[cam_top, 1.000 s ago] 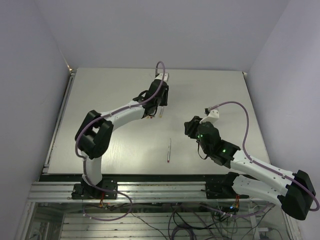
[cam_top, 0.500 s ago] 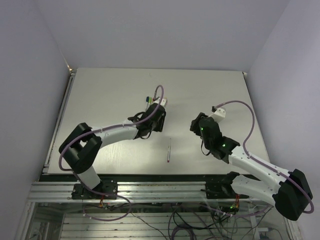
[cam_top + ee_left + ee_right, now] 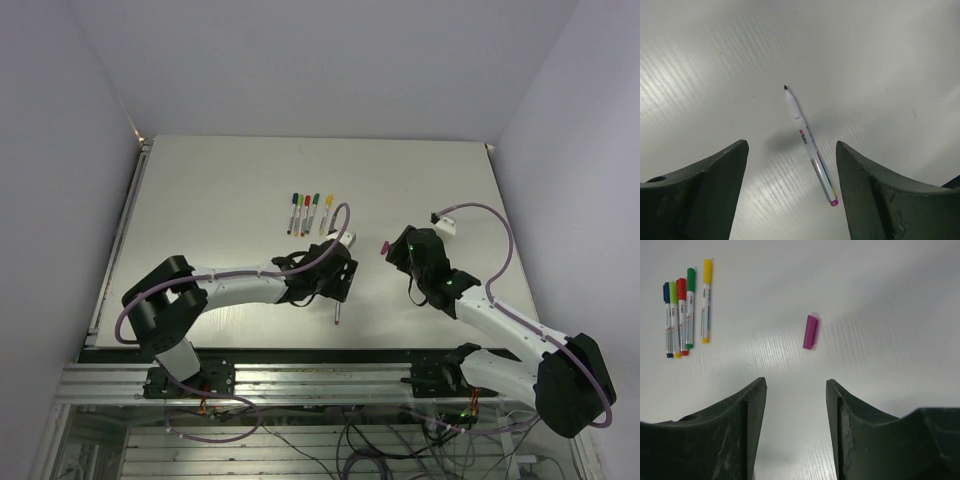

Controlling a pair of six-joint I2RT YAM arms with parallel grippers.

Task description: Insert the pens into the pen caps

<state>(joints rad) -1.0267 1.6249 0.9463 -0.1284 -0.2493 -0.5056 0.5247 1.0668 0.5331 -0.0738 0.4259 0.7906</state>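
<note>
I need to put the white pen's tip into the purple cap next, so I should grab the white pen by its body behind the dark tip (image 3: 808, 141) with my left gripper.
One uncapped white pen (image 3: 810, 145) with a dark tip and a pink rear end lies on the table; in the top view only its near end (image 3: 337, 317) shows. My left gripper (image 3: 338, 285) hovers right over it, open and empty, the pen between the fingers in the left wrist view (image 3: 791, 150). The purple cap (image 3: 384, 246) lies alone on the table, also in the right wrist view (image 3: 810, 332). My right gripper (image 3: 402, 248) is open and empty just right of the cap, which lies ahead of its fingers (image 3: 795, 382).
Several capped pens (image 3: 310, 212) lie side by side farther back on the table, with blue, lime, red, green and yellow caps in the right wrist view (image 3: 685, 310). The table's near edge (image 3: 300, 348) runs just below the loose pen.
My left arm pulled back from the row of capped pens towards the near edge and now sits over the loose pen. My right gripper shifted slightly right, uncovering the purple cap.
</note>
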